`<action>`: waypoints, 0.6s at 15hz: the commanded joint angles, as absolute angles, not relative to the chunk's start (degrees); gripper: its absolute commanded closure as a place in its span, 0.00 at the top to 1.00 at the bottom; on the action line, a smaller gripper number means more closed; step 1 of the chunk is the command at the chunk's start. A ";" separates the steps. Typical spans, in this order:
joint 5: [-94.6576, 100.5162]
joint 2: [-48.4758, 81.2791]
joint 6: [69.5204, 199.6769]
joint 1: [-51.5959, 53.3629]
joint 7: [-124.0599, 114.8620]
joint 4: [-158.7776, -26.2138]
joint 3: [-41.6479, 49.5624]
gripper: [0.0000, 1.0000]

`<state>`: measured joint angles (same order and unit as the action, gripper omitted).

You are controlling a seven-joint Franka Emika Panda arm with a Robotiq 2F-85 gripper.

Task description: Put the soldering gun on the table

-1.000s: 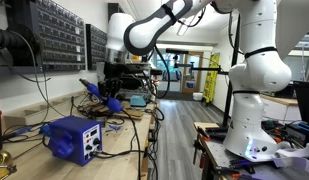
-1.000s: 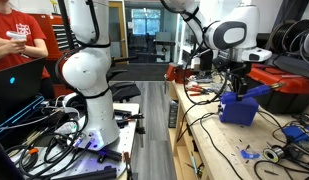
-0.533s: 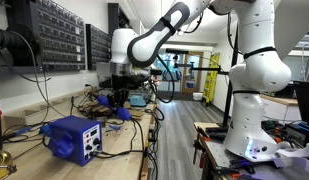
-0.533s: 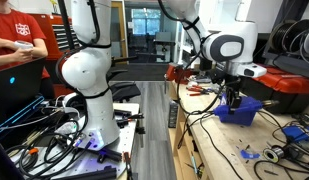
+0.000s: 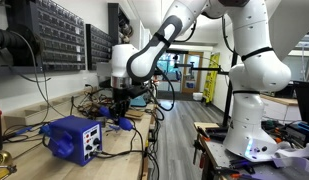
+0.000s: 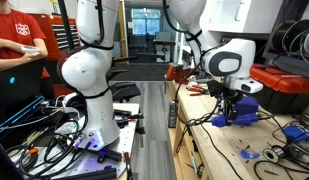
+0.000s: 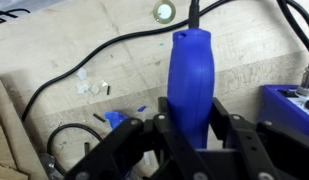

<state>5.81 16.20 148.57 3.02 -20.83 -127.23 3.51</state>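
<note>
I need to keep holding the soldering gun and lower it about 6 cm toward the light-wood tabletop before letting go, because the blue handle (image 7: pixel 191 80) in my fingers is above the wood.
My gripper (image 7: pixel 191 138) is shut on the blue handle of the soldering gun (image 7: pixel 190 80), whose dark cord trails off the top of the wrist view. The light-wood table (image 7: pixel 114 70) lies close below it. In both exterior views the gripper (image 5: pixel 118 112) (image 6: pixel 228 112) hangs low over the workbench top (image 5: pixel 122 140) (image 6: pixel 209 140), just beside the boxy blue soldering station (image 5: pixel 75 137) (image 6: pixel 245 109). The gun itself is plain to see in the gripper in both exterior views.
Black cables (image 7: pixel 64 66) and small white and blue bits (image 7: pixel 94 88) lie on the wood. A corner of the blue station (image 7: pixel 294 105) sits at the right. Parts drawers (image 5: pixel 59 35) stand behind the bench; a person in red (image 6: pixel 22 40) stands nearby.
The arm has come down and moved along the bench, carrying the soldering gun from above the station down close to the table top.
</note>
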 commanded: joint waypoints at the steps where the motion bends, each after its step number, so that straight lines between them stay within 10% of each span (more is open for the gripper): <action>1: 4.74 18.48 151.58 2.70 -19.00 -126.80 3.69 0.17; 8: 2.20 23.02 151.55 2.55 -17.69 -125.99 3.03 0.17; 9: 2.31 22.92 150.98 2.89 -17.70 -125.83 3.17 0.67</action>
